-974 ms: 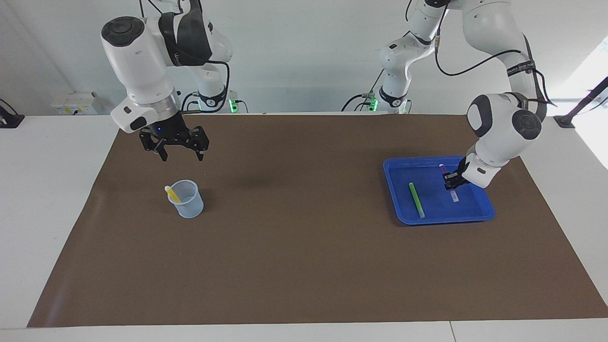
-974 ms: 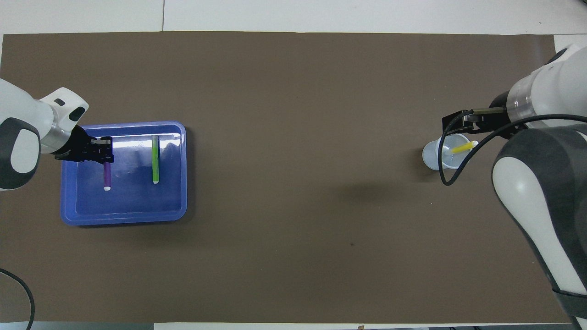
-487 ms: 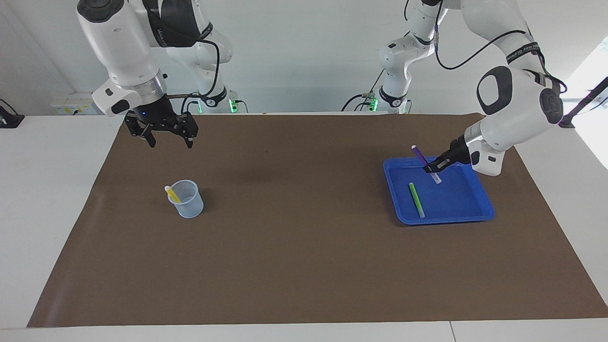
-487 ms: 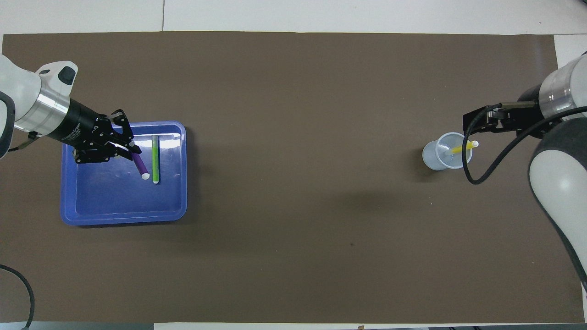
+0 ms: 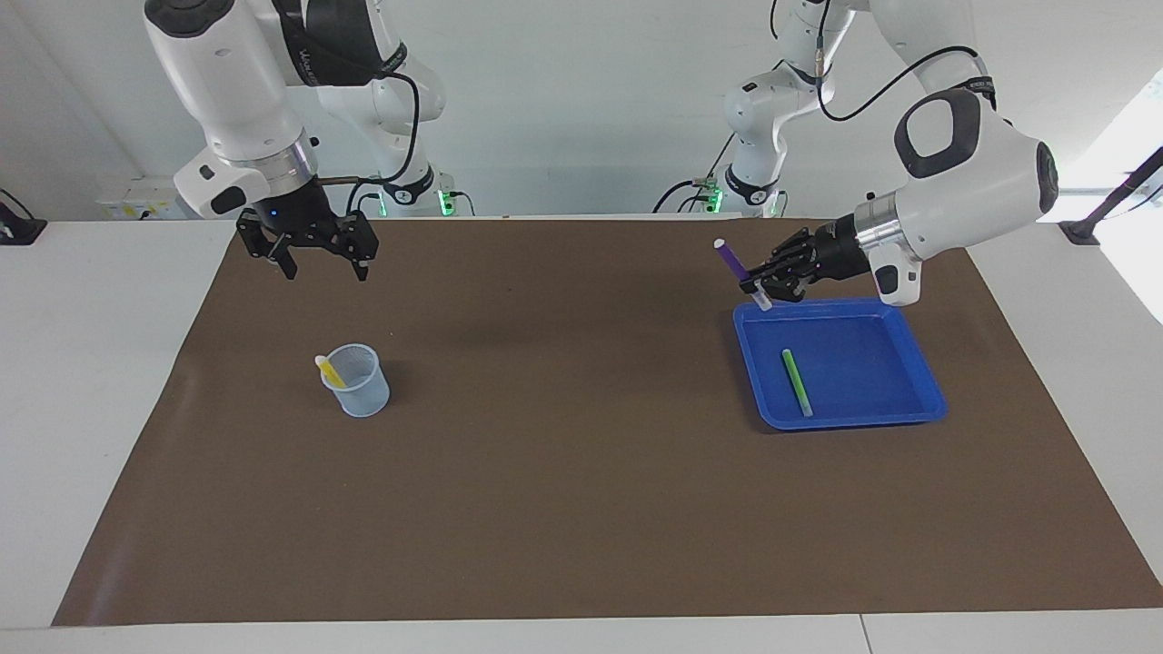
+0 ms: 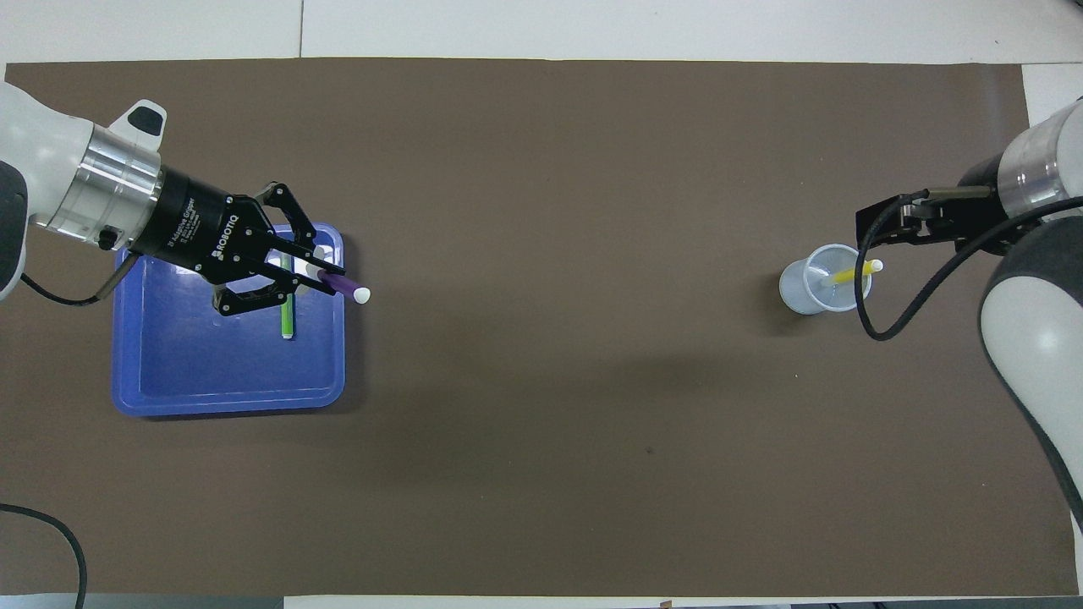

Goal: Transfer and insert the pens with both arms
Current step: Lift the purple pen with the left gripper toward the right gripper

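Note:
My left gripper holds the purple pen farther back, so my right gripper will next grab it by the pale-tipped end (image 6: 349, 288) that sticks out free.
My left gripper (image 5: 761, 283) is shut on the purple pen (image 5: 738, 270) and holds it tilted in the air over the corner of the blue tray (image 5: 863, 416). In the overhead view the left gripper (image 6: 317, 275) has the purple pen (image 6: 340, 287) pointing its pale cap toward the table's middle. The green pen (image 5: 798, 381) lies flat in the tray (image 6: 228, 402); part of it (image 6: 287, 321) shows below the gripper. The yellow pen (image 5: 327, 370) stands slanted in the pale blue cup (image 5: 362, 392). My right gripper (image 5: 327, 270) is open and empty, up over the mat close to the cup (image 6: 804, 294).
A brown mat (image 5: 581, 472) covers most of the white table. The bases of my two white arms, with green lights (image 5: 754, 109), stand at the robots' edge of the table. The cup is at the right arm's end, the tray at the left arm's end.
My left gripper lifted the purple pen out of the tray and swung it toward the table's middle. My right gripper rose away from the cup, then stayed put.

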Controlling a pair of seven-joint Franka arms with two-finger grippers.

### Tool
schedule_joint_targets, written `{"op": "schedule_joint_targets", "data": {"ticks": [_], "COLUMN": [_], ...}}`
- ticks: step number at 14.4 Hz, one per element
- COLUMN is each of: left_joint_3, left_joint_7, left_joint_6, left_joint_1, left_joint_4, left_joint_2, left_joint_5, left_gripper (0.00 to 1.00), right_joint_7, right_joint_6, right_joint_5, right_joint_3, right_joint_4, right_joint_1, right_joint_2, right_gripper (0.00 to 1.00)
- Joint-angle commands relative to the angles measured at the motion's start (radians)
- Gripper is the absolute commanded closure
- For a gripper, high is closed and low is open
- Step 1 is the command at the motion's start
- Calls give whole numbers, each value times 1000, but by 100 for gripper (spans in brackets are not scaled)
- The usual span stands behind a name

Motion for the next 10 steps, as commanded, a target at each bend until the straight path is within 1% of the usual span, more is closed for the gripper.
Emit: {"op": "schedule_joint_targets", "data": {"ticks": [1, 3, 4, 6, 8, 10], "left_joint_3": [-50, -86, -92, -92, -92, -92], "left_joint_7": [-158, -251, -287, -334, -354, -354], "left_joint_6": [30, 88, 116, 163, 225, 301], "left_joint_1": [1, -2, -10, -43, -80, -106], "left_joint_4": [-16, -35, -47, -84, -140, -211], "left_joint_2": [-18, -24, -29, -50, -95, -147], "left_joint_5": [-60, -107, -126, -179, -227, -314], "left_gripper": [100, 100, 100, 100, 100, 100], "right_joint_7": [16, 16, 16, 16, 29, 133], "right_joint_6": [-1, 8, 11, 2, 2, 19], "right_joint_5": [-2, 21, 64, 172, 296, 409], "right_joint_3": [11, 15, 14, 3, -19, -23], "right_joint_4": [20, 25, 40, 74, 97, 98], "right_joint_1": [-5, 12, 32, 49, 56, 82], "right_joint_2": [8, 11, 15, 28, 33, 33], "right_gripper": [0, 0, 0, 0, 0, 0]}}
